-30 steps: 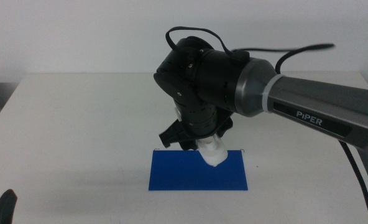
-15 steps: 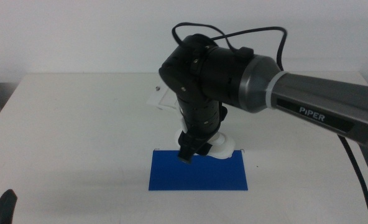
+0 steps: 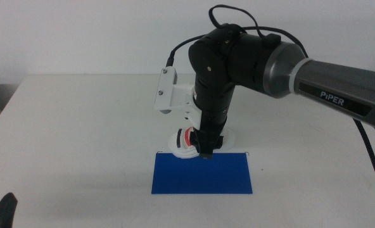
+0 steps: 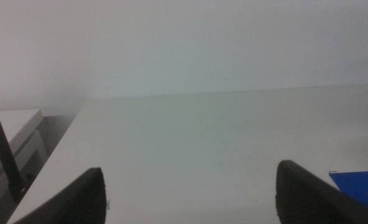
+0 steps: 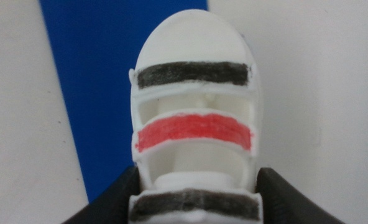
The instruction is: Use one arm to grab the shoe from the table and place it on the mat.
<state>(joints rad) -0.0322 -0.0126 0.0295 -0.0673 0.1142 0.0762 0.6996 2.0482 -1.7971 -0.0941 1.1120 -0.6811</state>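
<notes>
The shoe's sole (image 3: 184, 154) hangs at the far edge of the blue mat in the middle view. My right gripper should keep holding the shoe and lower it about 6 cm onto the mat first, then let go.
The right arm (image 3: 314, 76) reaches in from the right. Its gripper (image 3: 206, 147) points down at the far edge of the blue mat (image 3: 202, 174) and is shut on the white shoe (image 3: 185, 140). In the right wrist view the shoe (image 5: 195, 106) shows black and red straps; the two jaws press its heel sides at the gripper (image 5: 196, 182). Its toe lies over the boundary between the mat (image 5: 97, 74) and the white table (image 5: 321, 93). The left gripper (image 3: 4, 212) waits at the bottom left; in its wrist view its jaws (image 4: 190, 183) stand open and empty.
The white table (image 3: 80, 126) extends around the mat on all sides. The white wrist-camera mount (image 3: 166, 92) sticks out left of the right arm's wrist. A corner of the mat (image 4: 359, 184) shows in the left wrist view.
The right wrist has turned and sunk slightly. The shoe has swung from pointing its heel to the front over the mat to lying level at the mat's far edge, its toe further left.
</notes>
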